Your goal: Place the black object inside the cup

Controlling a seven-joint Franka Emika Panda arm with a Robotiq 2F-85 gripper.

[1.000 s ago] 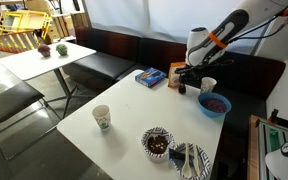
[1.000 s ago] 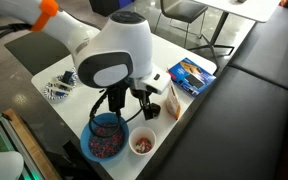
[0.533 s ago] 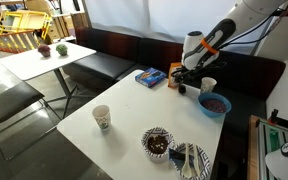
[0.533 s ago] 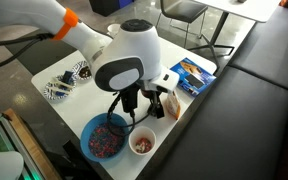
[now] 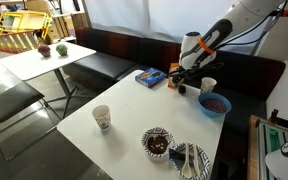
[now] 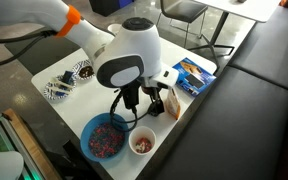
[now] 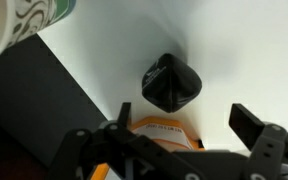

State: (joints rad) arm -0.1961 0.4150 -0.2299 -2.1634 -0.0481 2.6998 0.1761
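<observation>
I should lower my gripper about 4 cm and move it back about 1 cm toward my base first, and then close on the black object. The black object's whole body is beyond my fingertips, so my gripper would miss it if I closed now.
The black object [image 7: 171,83] is a small dark lump lying on the white table, also seen in an exterior view [image 5: 182,90]. My gripper [image 7: 169,135] is open and hovers over it, its fingers apart on either side, not touching it. In an exterior view the gripper [image 5: 184,80] hangs at the far end of the table. The cup [image 5: 101,118], white paper with a greenish print, stands upright at the near left of the table, far from the gripper. The black object shows beside the gripper's fingers in an exterior view.
Another patterned cup [image 5: 208,86] and a blue bowl [image 5: 215,104] stand just beside the gripper. An orange snack bag [image 7: 159,128] and a blue cookie box [image 5: 150,77] are close by. A dark patterned bowl [image 5: 157,142] and a plate [image 5: 189,160] sit near the front edge.
The gripper has shifted a little sideways along the table's far end and settled over the black object. Nothing was taken hold of.
</observation>
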